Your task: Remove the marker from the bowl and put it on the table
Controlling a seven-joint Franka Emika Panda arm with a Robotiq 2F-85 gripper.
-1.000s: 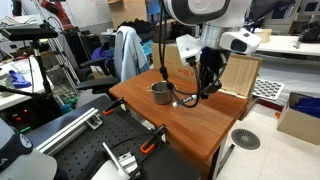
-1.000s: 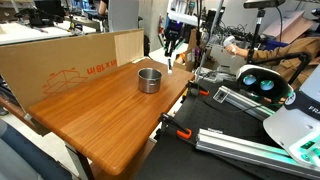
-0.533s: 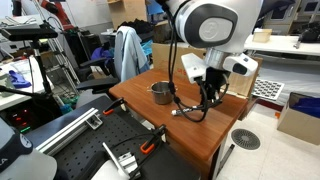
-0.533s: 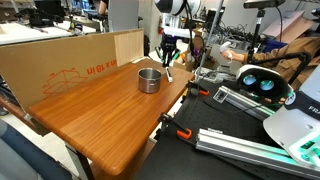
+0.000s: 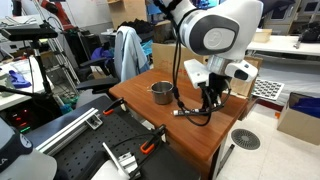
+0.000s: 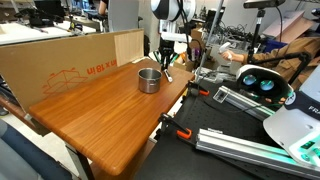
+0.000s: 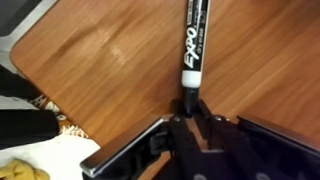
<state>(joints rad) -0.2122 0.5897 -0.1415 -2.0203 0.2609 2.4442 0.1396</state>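
The marker (image 7: 194,45) is hanging low over flat, empty wood beside the bowl and would land on the tabletop. My gripper needs to let go of the marker.
My gripper (image 7: 187,105) is shut on one end of the marker (image 7: 194,45), a black Expo pen with a white band that points away from the jaws, low over the wooden table (image 7: 260,70). In both exterior views the gripper (image 5: 208,98) (image 6: 166,58) hangs low over the table (image 5: 190,132) (image 6: 100,120), near its edge and a short way beside the bowl. The silver metal bowl (image 5: 161,93) (image 6: 149,79) stands upright on the table. Whether the marker touches the wood I cannot tell.
A large cardboard box (image 6: 60,62) lines one long side of the table, and a smaller cardboard box (image 5: 240,72) stands behind the gripper. A black slotted bench with clamps (image 5: 85,140) adjoins the table. A cable loop (image 5: 188,112) hangs from the arm over the tabletop.
My gripper has come down toward the tabletop with the marker still held, settling beside the bowl near the table edge. The bowl has not moved.
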